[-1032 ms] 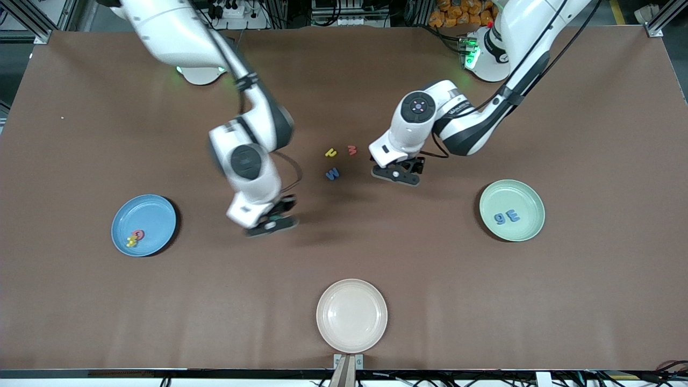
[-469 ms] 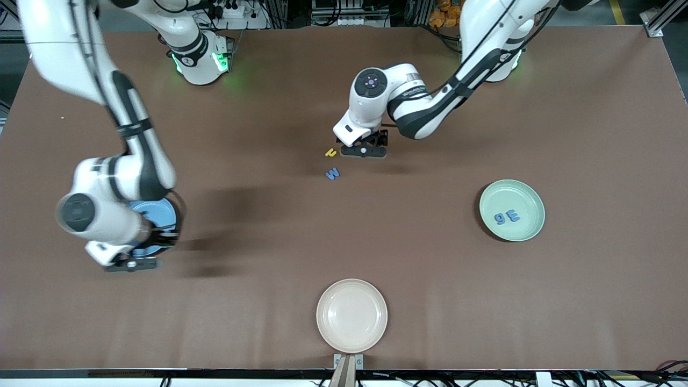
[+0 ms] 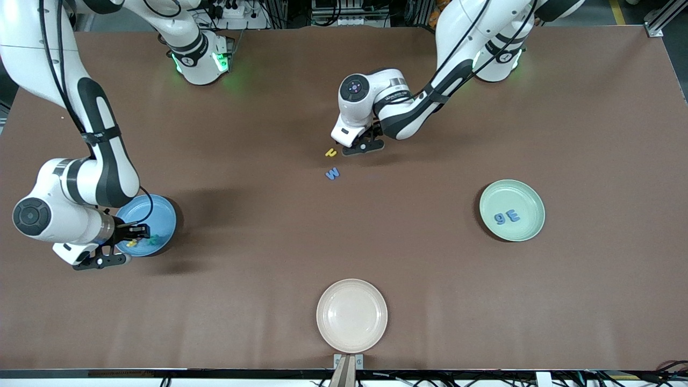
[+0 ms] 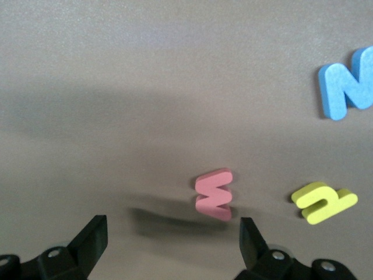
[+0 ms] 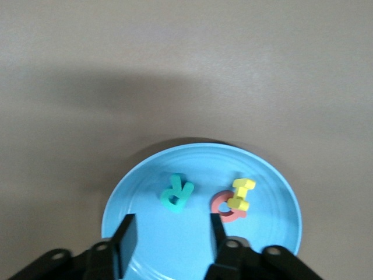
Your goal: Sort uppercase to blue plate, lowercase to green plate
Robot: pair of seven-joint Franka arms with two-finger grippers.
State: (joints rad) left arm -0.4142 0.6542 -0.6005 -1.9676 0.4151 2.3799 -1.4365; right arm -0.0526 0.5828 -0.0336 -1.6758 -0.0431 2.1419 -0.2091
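Note:
In the left wrist view my left gripper's fingers are still short of the red w [image 4: 213,194], so it is too early to close, as closing now would miss it. I should move my left gripper about 3 cm toward the red w first, then close on it.
My right gripper [image 3: 107,258] [image 5: 171,227] hangs open over the blue plate [image 3: 161,215] [image 5: 274,216], nothing between its fingers. On that plate lie a teal R [image 5: 176,193], a red Q [image 5: 224,205] and a yellow H [image 5: 241,193] resting on the Q. My left gripper [image 3: 364,145] [image 4: 172,227] is open just over the small red w [image 4: 214,195], which the front view hides. Beside it lie the yellow hooked letter [image 3: 330,152] [image 4: 323,202] and the blue W [image 3: 332,173] [image 4: 347,87]. The green plate [image 3: 529,193] holds a blue g [image 3: 500,217] and a blue E [image 3: 513,216].
A cream-white plate [image 3: 351,290] sits with nothing on it near the front camera's edge of the table, midway between the arms. Bare brown tabletop lies between the plates and the letters in the middle.
My right arm swung from the table's middle to over the blue plate and opened; the teal R now lies there. My left gripper moved over the red w.

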